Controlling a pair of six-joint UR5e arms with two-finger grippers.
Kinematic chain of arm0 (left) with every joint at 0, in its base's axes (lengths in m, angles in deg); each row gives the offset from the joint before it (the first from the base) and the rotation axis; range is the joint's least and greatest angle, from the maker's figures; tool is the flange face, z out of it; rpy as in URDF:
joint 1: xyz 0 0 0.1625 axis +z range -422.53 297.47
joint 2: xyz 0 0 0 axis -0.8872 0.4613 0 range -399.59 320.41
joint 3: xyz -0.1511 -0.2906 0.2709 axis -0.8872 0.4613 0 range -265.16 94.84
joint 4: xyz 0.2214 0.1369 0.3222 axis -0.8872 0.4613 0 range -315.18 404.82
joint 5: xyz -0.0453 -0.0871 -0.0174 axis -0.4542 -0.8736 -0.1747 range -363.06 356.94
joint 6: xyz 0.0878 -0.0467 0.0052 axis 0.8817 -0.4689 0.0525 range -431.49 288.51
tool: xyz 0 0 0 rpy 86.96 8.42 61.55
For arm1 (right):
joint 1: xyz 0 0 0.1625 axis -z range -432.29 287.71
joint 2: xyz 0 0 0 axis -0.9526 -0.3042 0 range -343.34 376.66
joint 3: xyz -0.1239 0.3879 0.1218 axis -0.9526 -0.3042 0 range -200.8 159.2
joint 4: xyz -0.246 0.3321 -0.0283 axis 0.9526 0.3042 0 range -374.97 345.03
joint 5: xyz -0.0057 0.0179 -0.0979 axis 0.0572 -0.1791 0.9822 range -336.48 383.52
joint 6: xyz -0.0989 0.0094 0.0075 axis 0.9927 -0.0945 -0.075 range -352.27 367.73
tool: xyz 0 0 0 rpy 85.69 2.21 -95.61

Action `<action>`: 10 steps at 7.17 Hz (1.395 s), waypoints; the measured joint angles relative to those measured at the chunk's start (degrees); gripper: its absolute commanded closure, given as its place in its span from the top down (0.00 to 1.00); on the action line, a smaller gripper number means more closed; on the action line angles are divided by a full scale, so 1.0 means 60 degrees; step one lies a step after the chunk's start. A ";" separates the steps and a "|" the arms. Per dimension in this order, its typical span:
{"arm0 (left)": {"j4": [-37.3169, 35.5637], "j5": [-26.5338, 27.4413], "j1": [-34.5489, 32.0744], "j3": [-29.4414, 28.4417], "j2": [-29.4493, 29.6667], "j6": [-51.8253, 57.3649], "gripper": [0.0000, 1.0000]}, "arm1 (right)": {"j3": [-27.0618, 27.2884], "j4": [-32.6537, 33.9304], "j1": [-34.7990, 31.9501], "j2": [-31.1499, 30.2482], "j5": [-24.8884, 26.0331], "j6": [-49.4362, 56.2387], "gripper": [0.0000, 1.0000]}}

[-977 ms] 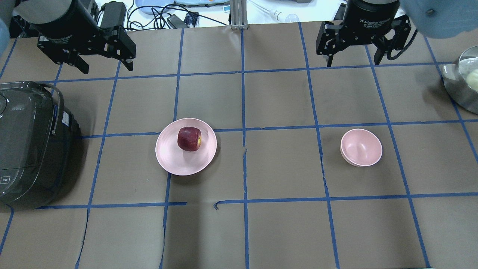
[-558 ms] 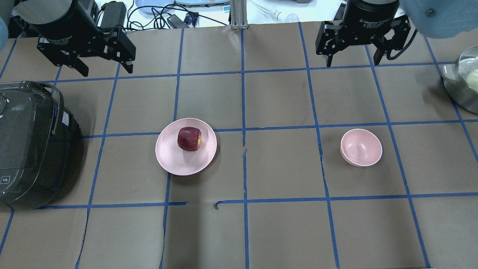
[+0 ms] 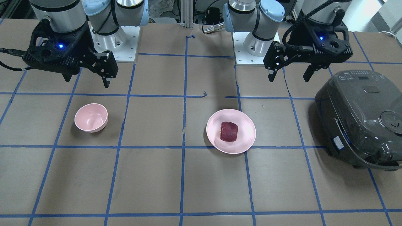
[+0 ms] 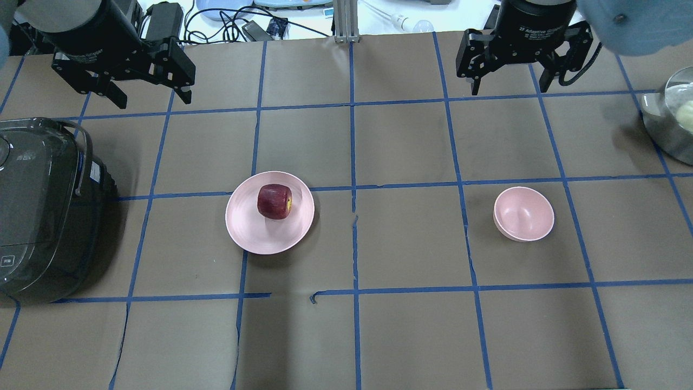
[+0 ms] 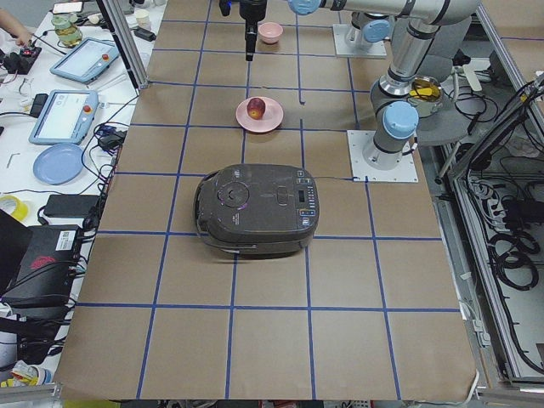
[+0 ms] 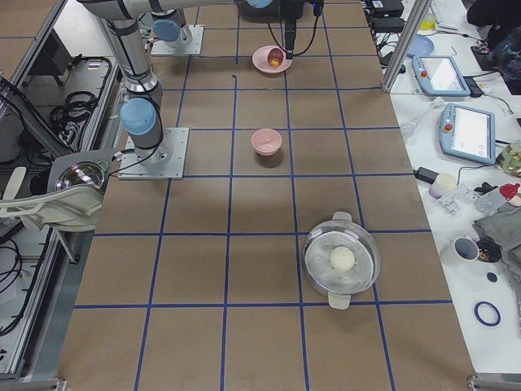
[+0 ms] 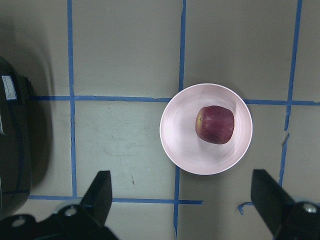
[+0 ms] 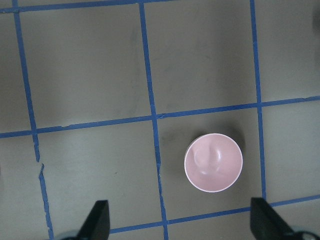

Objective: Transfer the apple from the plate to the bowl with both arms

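Observation:
I need to bring the small pink bowl within reach to transfer the apple (image 3: pixel 228 131), so my right gripper should next grab the bowl by its rim (image 3: pixel 91 104).
The dark red apple (image 4: pixel 274 201) lies on the wide pink plate (image 4: pixel 243 227), left of the table's middle. It also shows in the front view (image 3: pixel 228 131) and in the left wrist view (image 7: pixel 215 124). The small pink bowl (image 4: pixel 523 213) stands empty to the right and shows in the right wrist view (image 8: pixel 213 162). My left gripper (image 4: pixel 153 99) is open and empty, high over the table beyond the plate. My right gripper (image 4: pixel 509 89) is open and empty, high beyond the bowl.
A dark rice cooker (image 4: pixel 38 211) stands at the table's left edge, beside the plate. An open metal pot (image 4: pixel 674 116) with a pale round thing inside stands at the right edge. Cables and devices lie past the far edge. Blue tape lines mark a grid on the brown table.
Both grippers have stayed where they were. The apple, plate and bowl have not moved.

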 measured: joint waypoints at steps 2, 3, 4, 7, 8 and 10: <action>0.0015 -0.0070 0.0003 -0.0041 -0.0001 -0.0010 1.00 | 0.0009 0.0006 0.0000 -0.0002 -0.0015 0.0000 1.00; 0.0018 -0.0068 0.0049 -0.0062 0.0009 -0.0008 1.00 | 0.0022 0.0030 0.0014 0.0003 -0.0072 0.0038 1.00; 0.0035 -0.0056 0.0116 -0.0066 0.0024 -0.0002 1.00 | 0.0055 0.0131 0.0056 0.0020 -0.0325 0.0209 1.00; 0.0038 -0.0177 0.0155 0.0049 0.0158 -0.0075 1.00 | 0.0120 0.0349 0.0144 0.0034 -0.0958 0.0615 1.00; 0.0023 -0.0193 0.0130 0.0130 0.0277 -0.0148 1.00 | 0.0138 0.0322 0.0182 0.0046 -0.0962 0.0663 1.00; -0.0298 -0.0337 0.0081 0.0622 0.0540 -0.0333 1.00 | 0.0414 0.0281 0.0704 0.0088 -0.0938 0.1232 1.00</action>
